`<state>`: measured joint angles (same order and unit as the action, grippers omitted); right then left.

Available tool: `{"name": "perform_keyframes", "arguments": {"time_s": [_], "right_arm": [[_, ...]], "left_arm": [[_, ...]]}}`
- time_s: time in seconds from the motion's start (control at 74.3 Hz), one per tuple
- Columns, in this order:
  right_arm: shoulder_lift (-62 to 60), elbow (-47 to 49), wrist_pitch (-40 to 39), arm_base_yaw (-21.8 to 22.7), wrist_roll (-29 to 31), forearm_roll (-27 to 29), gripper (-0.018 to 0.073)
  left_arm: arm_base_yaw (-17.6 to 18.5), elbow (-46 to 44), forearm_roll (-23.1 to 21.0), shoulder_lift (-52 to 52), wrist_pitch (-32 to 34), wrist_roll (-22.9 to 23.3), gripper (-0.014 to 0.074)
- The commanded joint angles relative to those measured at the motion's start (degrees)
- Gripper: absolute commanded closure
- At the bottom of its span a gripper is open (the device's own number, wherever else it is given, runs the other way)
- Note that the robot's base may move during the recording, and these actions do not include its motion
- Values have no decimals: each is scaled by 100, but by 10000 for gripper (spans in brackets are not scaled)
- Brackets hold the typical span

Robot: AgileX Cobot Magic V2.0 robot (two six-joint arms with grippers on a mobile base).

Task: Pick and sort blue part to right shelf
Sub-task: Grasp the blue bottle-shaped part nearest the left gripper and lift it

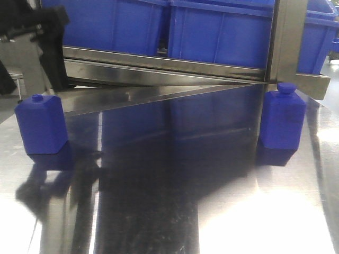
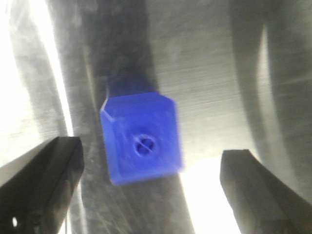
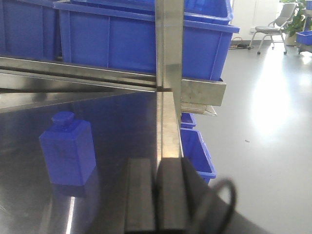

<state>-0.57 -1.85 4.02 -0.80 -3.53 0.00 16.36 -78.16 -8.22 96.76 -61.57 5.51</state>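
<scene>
The blue part needs to be sorted onto the shelf (image 1: 164,67), so my left gripper should next grab it by its boxy body (image 1: 42,128).
Two blue parts stand upright on the steel table, one at the left (image 1: 41,124) and one at the right (image 1: 283,119). My left gripper (image 2: 151,163) is open, looking straight down on the left blue part (image 2: 144,144). Its dark fingers (image 2: 44,180) flank the part's near half without touching it. My right gripper (image 3: 157,163) is shut with nothing in it, and the right blue part (image 3: 68,151) stands ahead to its left. The right shelf's front rail (image 3: 97,73) runs behind it, under big blue bins (image 3: 136,44).
A steel upright post (image 3: 168,73) rises directly ahead of the right gripper. The shelf rail (image 1: 159,61) and blue bins (image 1: 222,32) line the table's far edge. A small blue bin (image 3: 197,151) sits on the floor beyond the table's right edge. My left arm (image 1: 50,47) hangs top left.
</scene>
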Motion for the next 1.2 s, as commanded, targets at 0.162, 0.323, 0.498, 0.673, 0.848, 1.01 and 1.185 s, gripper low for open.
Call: {"name": "perform_keyframes", "arguments": {"time_s": [0.162, 0.323, 0.498, 0.673, 0.848, 1.01, 1.185], "right_arm": [[-127, 135, -518, 35, 26, 0, 503], [-127, 135, -518, 35, 26, 0, 503], [-127, 135, -524, 35, 26, 0, 503], [-127, 135, -524, 35, 26, 0, 503], [-127, 135, -524, 35, 26, 0, 503], [-127, 135, -518, 35, 26, 0, 503], [-127, 135, -518, 35, 26, 0, 503]], "left_arm": [[43, -189, 142, 414, 126, 66, -33], [43, -189, 142, 619, 199, 66, -26], [43, -189, 142, 646, 125, 66, 78], [43, -189, 142, 646, 111, 66, 237], [43, -289, 142, 646, -24, 66, 283], [43, -528, 142, 558, -268, -76, 283], [46, -313, 157, -136, 9, -240, 283]]}}
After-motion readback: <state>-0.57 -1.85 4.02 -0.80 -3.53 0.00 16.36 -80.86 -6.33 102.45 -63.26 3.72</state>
